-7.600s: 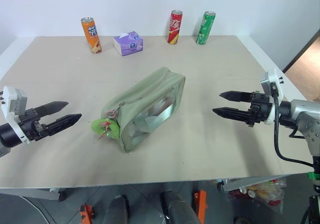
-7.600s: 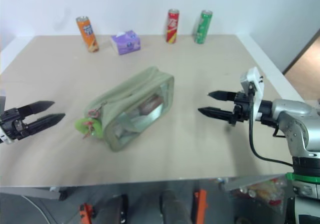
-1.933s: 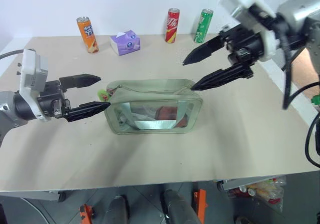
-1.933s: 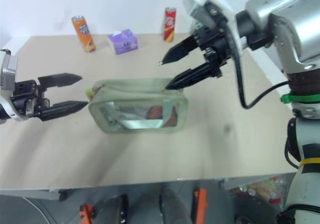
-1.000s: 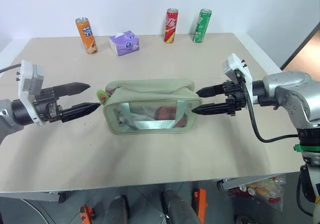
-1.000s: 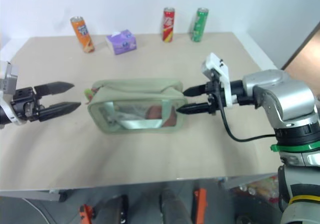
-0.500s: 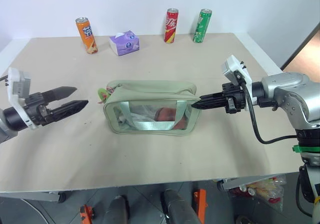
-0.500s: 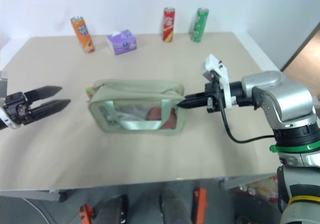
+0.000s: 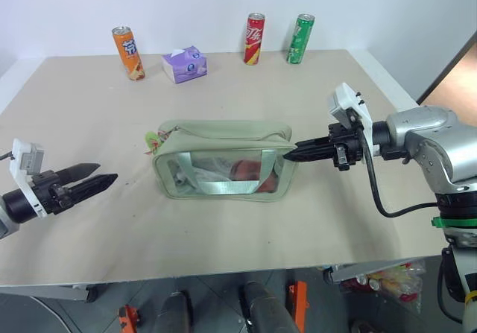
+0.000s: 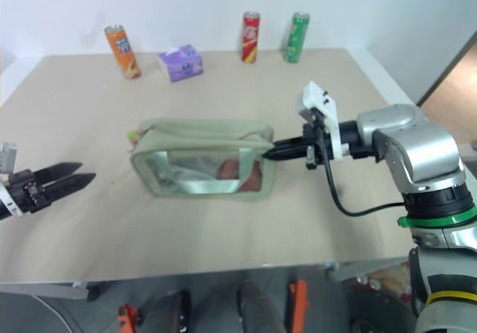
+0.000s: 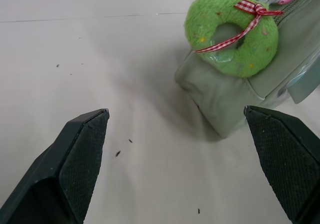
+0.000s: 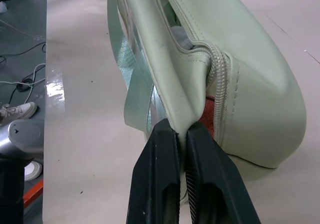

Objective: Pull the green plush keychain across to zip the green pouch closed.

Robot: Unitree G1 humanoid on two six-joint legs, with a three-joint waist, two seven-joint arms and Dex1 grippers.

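Note:
The robot needs to pull the zipper (image 11: 295,6) closed across the green pouch, so its left gripper should next grab the plush keychain by its fuzzy green ring (image 11: 207,28).
The green pouch (image 9: 223,162) lies lengthwise in the middle of the table, its clear window toward me and its top zipper (image 12: 172,13) partly open. The green plush keychain (image 11: 231,31), a fuzzy ring tied with red-checked ribbon, hangs at the pouch's left end (image 9: 153,141). My right gripper (image 9: 291,155) is shut on the pouch's right end, pinching the fabric beside the zipper (image 12: 181,134). My left gripper (image 9: 104,179) is open, well left of the pouch and low over the table, apart from the keychain.
At the back of the table stand an orange can (image 9: 128,52), a purple tissue pack (image 9: 185,63), a red can (image 9: 255,39) and a green can (image 9: 301,39). The table's right edge (image 9: 406,98) is close behind my right arm.
My right gripper has shut on the pouch's right end. My left gripper has drawn back to the left and sunk, away from the keychain, still open.

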